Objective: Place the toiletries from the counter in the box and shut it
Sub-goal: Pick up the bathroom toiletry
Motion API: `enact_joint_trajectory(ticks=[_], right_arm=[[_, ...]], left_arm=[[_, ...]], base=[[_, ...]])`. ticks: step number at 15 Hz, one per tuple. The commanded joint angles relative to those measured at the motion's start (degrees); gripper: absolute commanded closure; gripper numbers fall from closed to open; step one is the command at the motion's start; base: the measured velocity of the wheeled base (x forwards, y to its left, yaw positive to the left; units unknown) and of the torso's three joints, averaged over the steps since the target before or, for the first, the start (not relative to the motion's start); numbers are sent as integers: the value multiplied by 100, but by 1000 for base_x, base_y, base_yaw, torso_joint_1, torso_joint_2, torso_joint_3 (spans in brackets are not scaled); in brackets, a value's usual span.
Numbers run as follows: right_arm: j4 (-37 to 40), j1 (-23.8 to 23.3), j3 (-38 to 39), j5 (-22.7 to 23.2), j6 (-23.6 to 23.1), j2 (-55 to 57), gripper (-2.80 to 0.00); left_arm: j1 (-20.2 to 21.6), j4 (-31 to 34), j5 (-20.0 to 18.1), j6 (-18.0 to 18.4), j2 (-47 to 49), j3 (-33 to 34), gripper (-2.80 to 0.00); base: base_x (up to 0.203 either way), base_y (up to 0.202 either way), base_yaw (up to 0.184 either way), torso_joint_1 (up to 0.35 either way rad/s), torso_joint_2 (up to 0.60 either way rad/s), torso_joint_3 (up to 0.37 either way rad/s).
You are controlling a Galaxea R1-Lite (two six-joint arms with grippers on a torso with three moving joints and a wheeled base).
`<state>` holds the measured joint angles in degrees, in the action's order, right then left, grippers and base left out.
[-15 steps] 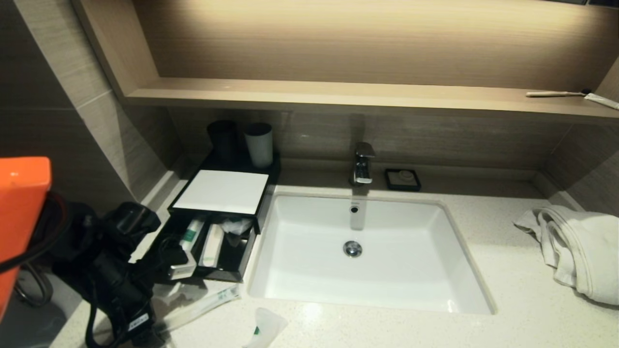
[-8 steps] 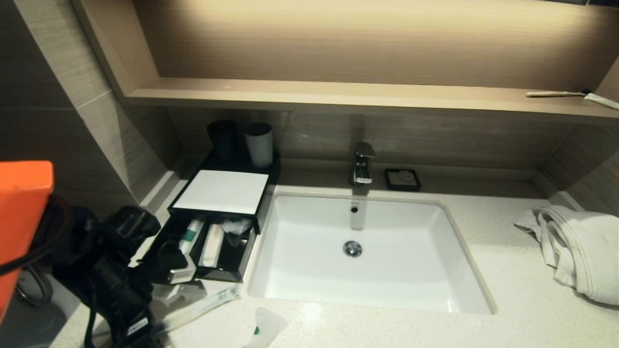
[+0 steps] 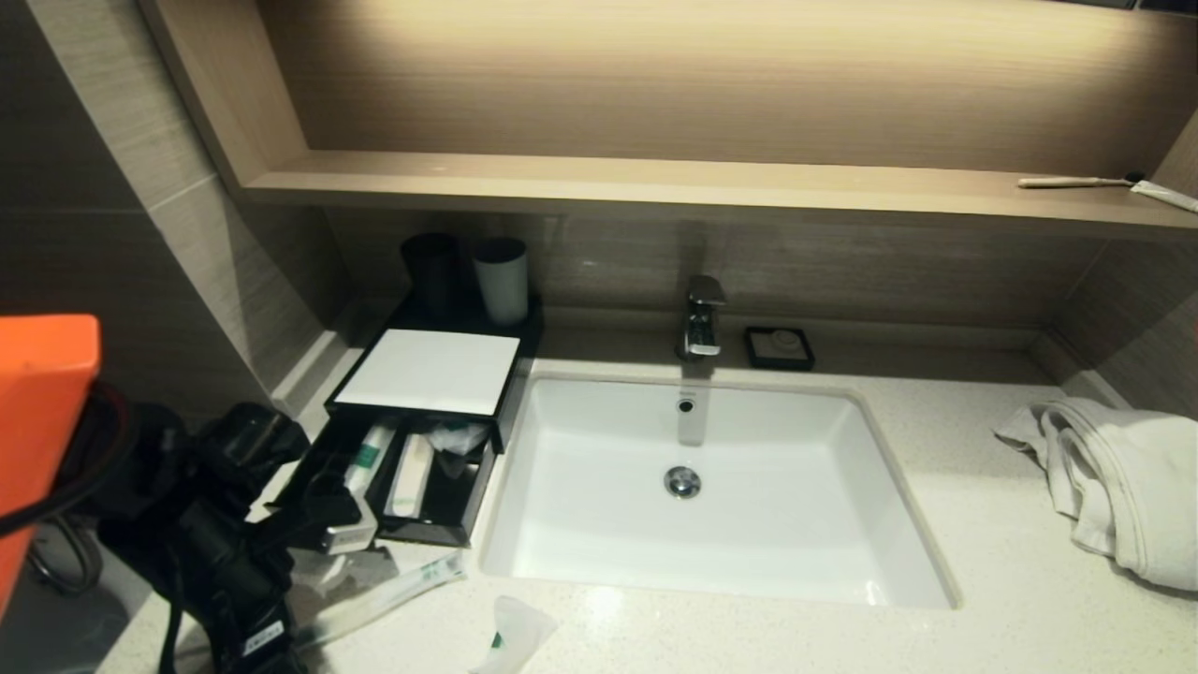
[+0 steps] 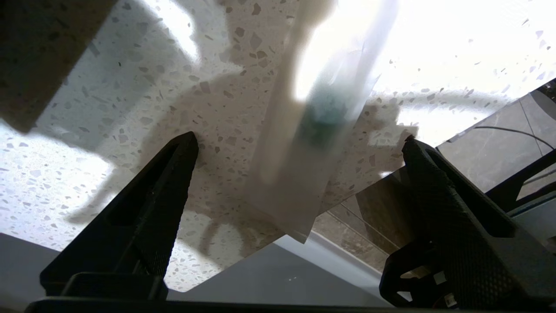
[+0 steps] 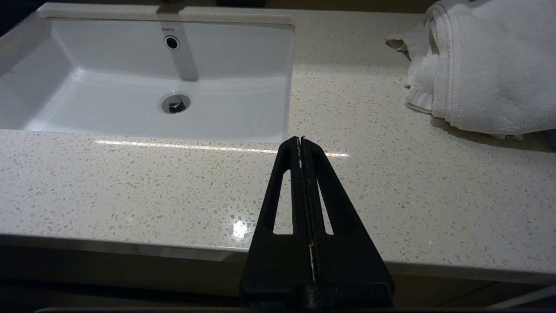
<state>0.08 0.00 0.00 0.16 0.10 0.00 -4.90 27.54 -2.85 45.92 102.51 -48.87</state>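
I should next grab the wrapped toiletry by the flat end of its wrapper [image 4: 292, 195] with my left gripper, to put it into the box's open drawer.
A black box with a white top [image 3: 426, 370] stands left of the sink, its drawer [image 3: 432, 535] pulled open. In the drawer lie a green-and-white tube [image 3: 368, 456], a white packet [image 3: 412, 476] and a crumpled wrapper [image 3: 459, 435]. On the counter in front lie a long clear-wrapped item [image 3: 393, 590] and a small white packet [image 3: 515, 635]. My left gripper [image 3: 323, 529] hangs low by the drawer's front left corner. In the left wrist view it [image 4: 299, 139] is open, astride a translucent wrapped toiletry [image 4: 304, 174] with a green part, at the counter's edge. My right gripper [image 5: 299, 140] is shut and empty over the front counter.
The white sink [image 3: 880, 571] fills the middle, with the tap [image 3: 702, 318] and a soap dish [image 3: 779, 346] behind it. Two cups [image 3: 501, 279] stand on the back part of the box. A folded white towel [image 3: 1123, 477] lies at the right. A toothbrush [image 3: 1076, 182] lies on the shelf.
My left arm has shifted slightly down and toward the counter's front edge. Nothing else has moved.
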Motion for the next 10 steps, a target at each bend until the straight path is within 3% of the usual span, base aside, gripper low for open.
enact_joint_trajectory(ticks=[1,7,10], right_arm=[[1,0,0,2,-1,0,0],[1,0,0,2,0,0,0],[1,0,0,2,-1,0,0]], left_arm=[[-2,15,66,31,-27,0,-280],[-33,-3,179,22,-83,59,-280],[-81,-327,179,22,-76,220,-280]], base=[[0,0,0,0,0,0],[0,0,0,0,0,0],[0,0,0,0,0,0]])
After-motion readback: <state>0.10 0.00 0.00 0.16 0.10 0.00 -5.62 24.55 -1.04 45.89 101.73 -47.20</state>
